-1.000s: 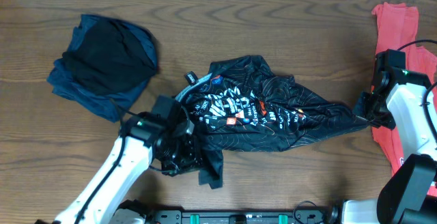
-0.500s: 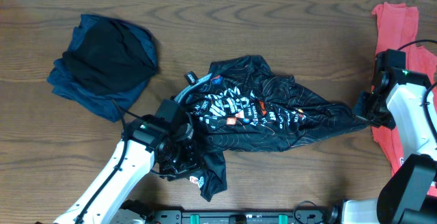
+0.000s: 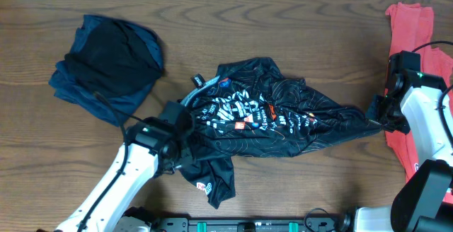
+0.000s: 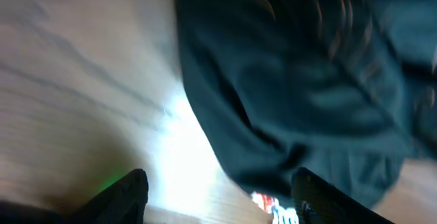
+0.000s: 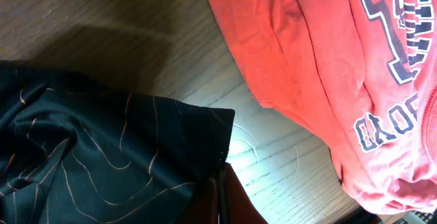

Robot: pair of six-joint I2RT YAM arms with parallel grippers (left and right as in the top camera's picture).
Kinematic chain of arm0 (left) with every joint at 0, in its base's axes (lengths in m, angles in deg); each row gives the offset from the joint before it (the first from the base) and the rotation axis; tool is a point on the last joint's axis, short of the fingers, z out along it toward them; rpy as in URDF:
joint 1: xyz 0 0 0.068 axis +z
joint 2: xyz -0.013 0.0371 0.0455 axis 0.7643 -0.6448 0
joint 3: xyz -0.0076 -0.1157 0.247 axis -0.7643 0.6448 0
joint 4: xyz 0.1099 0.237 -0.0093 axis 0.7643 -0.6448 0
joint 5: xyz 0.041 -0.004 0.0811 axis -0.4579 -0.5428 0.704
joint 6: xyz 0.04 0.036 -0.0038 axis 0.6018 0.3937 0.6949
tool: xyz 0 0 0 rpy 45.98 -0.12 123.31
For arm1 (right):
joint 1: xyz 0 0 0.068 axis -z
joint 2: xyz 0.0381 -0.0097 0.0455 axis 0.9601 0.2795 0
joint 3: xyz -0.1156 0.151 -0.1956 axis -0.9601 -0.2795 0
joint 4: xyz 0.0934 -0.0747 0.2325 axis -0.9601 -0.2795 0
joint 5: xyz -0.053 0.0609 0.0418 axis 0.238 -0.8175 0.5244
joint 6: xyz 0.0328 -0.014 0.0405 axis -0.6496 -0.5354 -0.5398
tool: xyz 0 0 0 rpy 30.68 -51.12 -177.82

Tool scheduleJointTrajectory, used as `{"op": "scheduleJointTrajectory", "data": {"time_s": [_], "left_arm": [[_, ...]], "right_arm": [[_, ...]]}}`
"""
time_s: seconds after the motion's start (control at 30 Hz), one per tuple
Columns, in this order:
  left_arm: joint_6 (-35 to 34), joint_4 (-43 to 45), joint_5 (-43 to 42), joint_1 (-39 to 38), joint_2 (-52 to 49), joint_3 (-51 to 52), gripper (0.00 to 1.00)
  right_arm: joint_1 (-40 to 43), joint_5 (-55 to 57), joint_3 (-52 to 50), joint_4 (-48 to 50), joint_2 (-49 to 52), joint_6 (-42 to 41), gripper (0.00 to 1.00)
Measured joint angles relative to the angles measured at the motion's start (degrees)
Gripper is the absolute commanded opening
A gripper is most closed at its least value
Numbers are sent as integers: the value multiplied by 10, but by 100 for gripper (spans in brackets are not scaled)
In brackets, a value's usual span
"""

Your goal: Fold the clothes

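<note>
My right gripper holds the tip of the black jersey (image 3: 269, 115), and my left gripper will next grab the jersey by its edge (image 3: 191, 163) opposite that tip, to spread it for folding.
The black jersey (image 3: 269, 115) with white lettering and thin orange lines lies crumpled at the table's middle. Its lower left flap (image 3: 214, 181) rests loose on the wood. My left gripper (image 3: 182, 146) is at that left edge, open; in the left wrist view the gripper (image 4: 222, 203) has its fingers (image 4: 123, 197) wide apart over wood and the jersey (image 4: 307, 80). My right gripper (image 3: 375, 115) holds the jersey's right tip; in the right wrist view the gripper (image 5: 222, 197) is shut on the jersey's (image 5: 89, 149) hem.
A navy and black garment (image 3: 106, 62) lies bunched at the back left. A coral-red T-shirt (image 3: 410, 27) with navy print lies along the right edge, beside the right arm, and shows as the T-shirt (image 5: 328, 60) in the right wrist view.
My left gripper has opened and let go of the jersey's lower left part, which dropped onto the table. The gripper drew back slightly left. The right arm has not moved.
</note>
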Motion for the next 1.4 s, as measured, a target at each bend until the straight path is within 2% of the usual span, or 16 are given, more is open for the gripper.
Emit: {"op": "scheduleJointTrajectory", "data": {"time_s": [0.23,0.6,0.77,0.93,1.1,1.17,1.2,1.4], "left_arm": [[30,53,13,56,-59,0,67],[69,90,-25,60,-158,0,61],[76,99,-34,60,-182,0,50],[78,108,-45,60,-183,0,34],[78,108,-49,61,-182,3,27],[78,108,-50,61,-181,5,19],[78,106,-51,61,-181,5,7],[94,88,-64,61,-178,7,6]], "right_arm": [[0,0,0,0,0,0,1],[0,0,0,0,0,0,1],[0,0,0,0,0,0,1],[0,0,0,0,0,0,1],[0,0,0,0,0,0,1],[0,0,0,0,0,0,1],[0,0,0,0,0,0,1],[0,-1,0,-1,0,0,1]]}}
